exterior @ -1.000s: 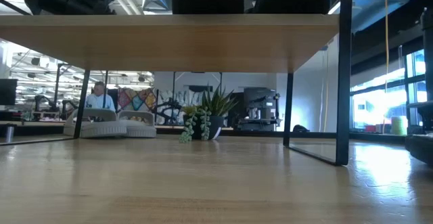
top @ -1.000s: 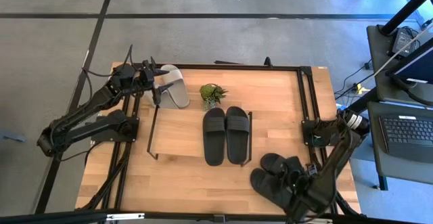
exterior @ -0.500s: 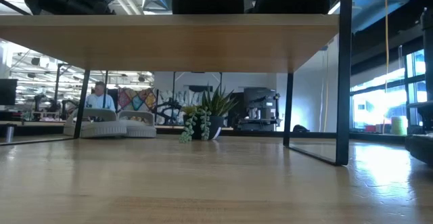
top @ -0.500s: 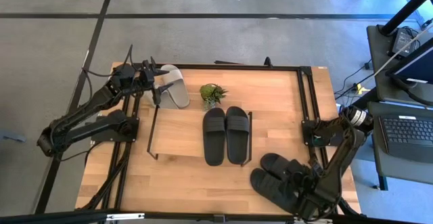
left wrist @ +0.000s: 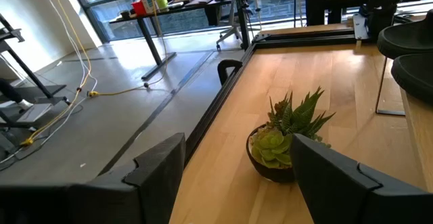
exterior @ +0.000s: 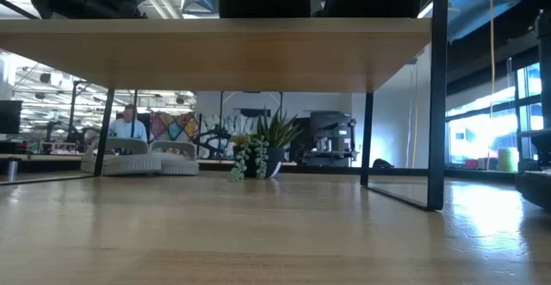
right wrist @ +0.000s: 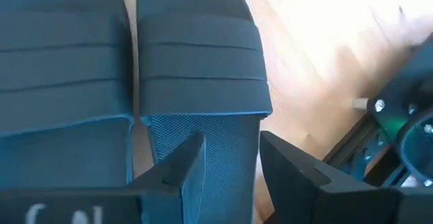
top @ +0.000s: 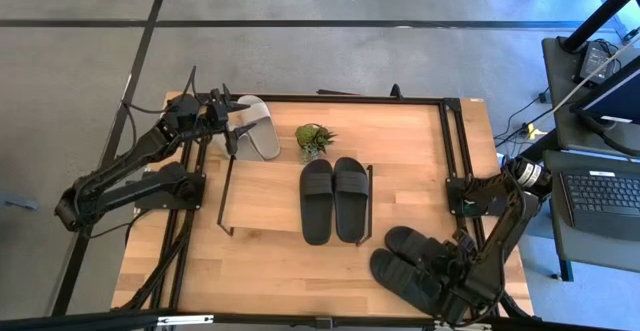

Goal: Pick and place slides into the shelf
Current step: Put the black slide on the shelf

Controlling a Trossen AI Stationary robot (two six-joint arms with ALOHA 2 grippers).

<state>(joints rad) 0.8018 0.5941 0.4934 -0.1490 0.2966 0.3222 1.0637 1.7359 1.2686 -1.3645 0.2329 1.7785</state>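
Note:
This black slide needs to go into the shelf, so the robot's right gripper should next grab it by the side of its broad strap (right wrist: 260,102).
Two black slides (top: 335,201) lie side by side on the right part of the shelf (top: 265,196). Two light grey slides (top: 258,129) rest sole-down on the table at its far left. My left gripper (top: 232,123) hovers open above them, with nothing between its fingers (left wrist: 159,176). A second pair of black slides (top: 400,256) lies sole-down near the table's near right corner. My right gripper (right wrist: 230,163) points down over one slide of this pair, open, its fingers above that slide's footbed (right wrist: 203,149) behind the strap (right wrist: 203,68).
A small potted plant (top: 313,139) stands just beyond the shelf's far edge. Black rails (top: 452,141) frame the tabletop (top: 280,271). The shelf's left half is bare board. A desk with a laptop (top: 600,191) stands off the table's right edge.
My right gripper has rolled about its own line and sunk a little over the black pair at the near right. The slides have not moved.

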